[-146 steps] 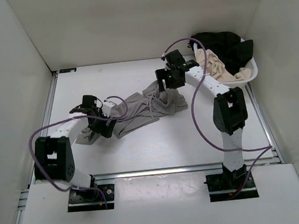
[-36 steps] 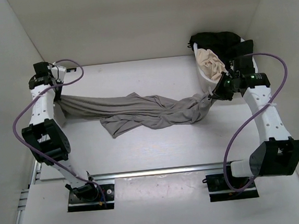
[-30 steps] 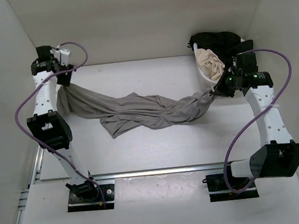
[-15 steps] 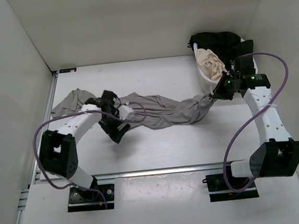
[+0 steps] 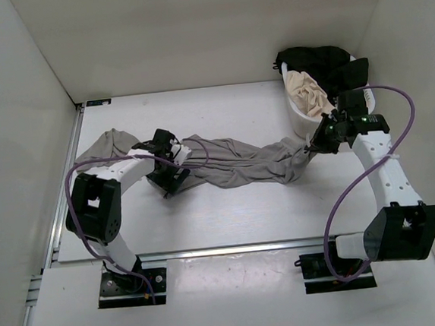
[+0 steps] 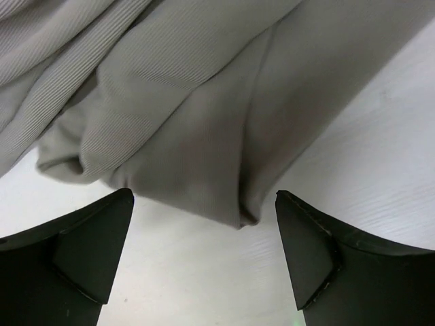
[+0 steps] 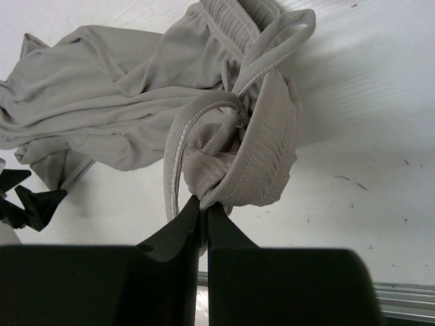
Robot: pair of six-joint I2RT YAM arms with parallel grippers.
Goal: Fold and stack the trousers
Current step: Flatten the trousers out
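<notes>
My left gripper will next grab the trousers [image 5: 233,165] by the leg's loose corner [image 5: 166,193], opposite the held waistband. It will then stretch the leg straight for folding.
The grey trousers [image 5: 233,165] lie stretched across the table from the left wall to the basket. My right gripper [image 5: 313,146] is shut on the bunched waistband [image 7: 262,159], its drawstring [image 7: 204,115] looping beside the fingers [image 7: 178,227], and holds that end a little off the table. My left gripper [image 5: 172,184] is open and low over the table at a leg's lower corner [image 6: 245,219]. That corner sits between the two wide-apart fingers [image 6: 92,244] without touching them. One leg end [image 5: 107,142] lies loose near the left wall.
A white basket [image 5: 365,104] stands at the back right with a beige garment [image 5: 309,90] and a black garment [image 5: 323,61] in it. White walls close in the table on the left, back and right.
My left gripper let go of the leg end at the far left, came down and right, and now sits open at the lower leg's corner. The right gripper has moved up and right, toward the basket.
</notes>
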